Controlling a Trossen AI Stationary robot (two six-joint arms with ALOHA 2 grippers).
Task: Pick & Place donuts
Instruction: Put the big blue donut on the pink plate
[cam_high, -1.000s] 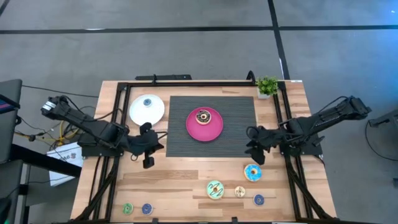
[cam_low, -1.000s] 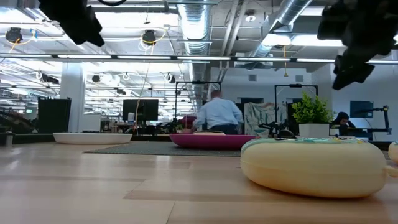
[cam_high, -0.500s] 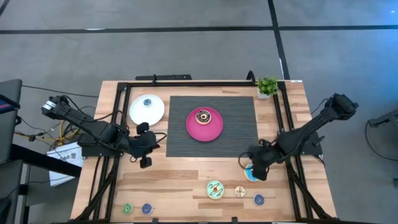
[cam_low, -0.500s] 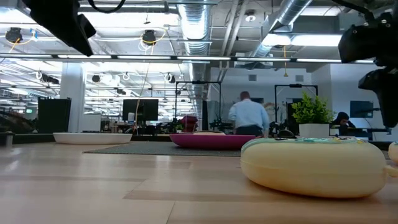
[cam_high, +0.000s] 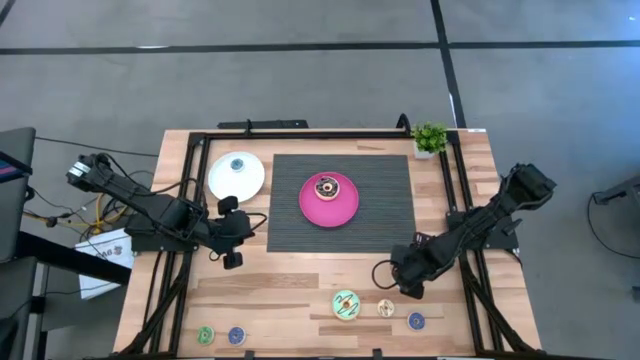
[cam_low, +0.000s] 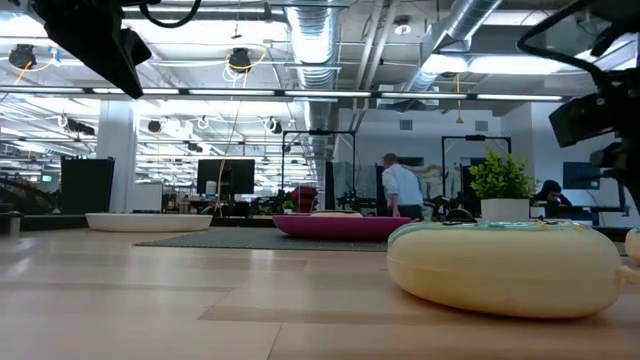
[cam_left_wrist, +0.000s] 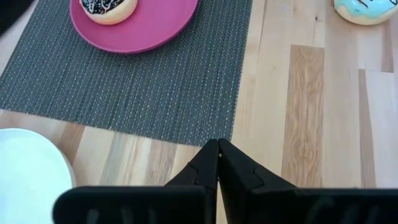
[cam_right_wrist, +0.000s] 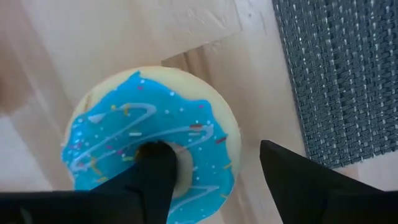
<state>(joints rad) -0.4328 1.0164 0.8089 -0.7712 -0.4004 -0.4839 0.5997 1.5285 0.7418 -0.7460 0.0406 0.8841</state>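
Observation:
The light-blue donut needs to go on the pink plate. My right gripper will grab it next by its ring between hole and rim.
The light-blue iced donut lies flat on the wood; in the high view my right gripper hides it. My right gripper is open, low over the donut, with one finger in the hole and the other outside the rim. The chocolate donut rests on the pink plate. The pale-green donut lies near the front edge, beside a tiny cream and a tiny blue one. My left gripper is shut, left of the mat. My right gripper comes from above, pointing down, and straddles one side of the blue donut's ring. One finger stands in the hole, the other outside with a gap to the rim. Whether the inner finger touches the donut I cannot tell.
A white plate with a small blue thing on it sits at the far left. The dark ribbed mat lies under the pink plate. A potted plant stands at the far right corner. Tiny green and blue rings lie front left.
My right gripper has moved toward the table's near edge and down, from beside the mat onto the blue donut, which it now covers in the high view. My left arm has drawn back slightly toward the left edge.

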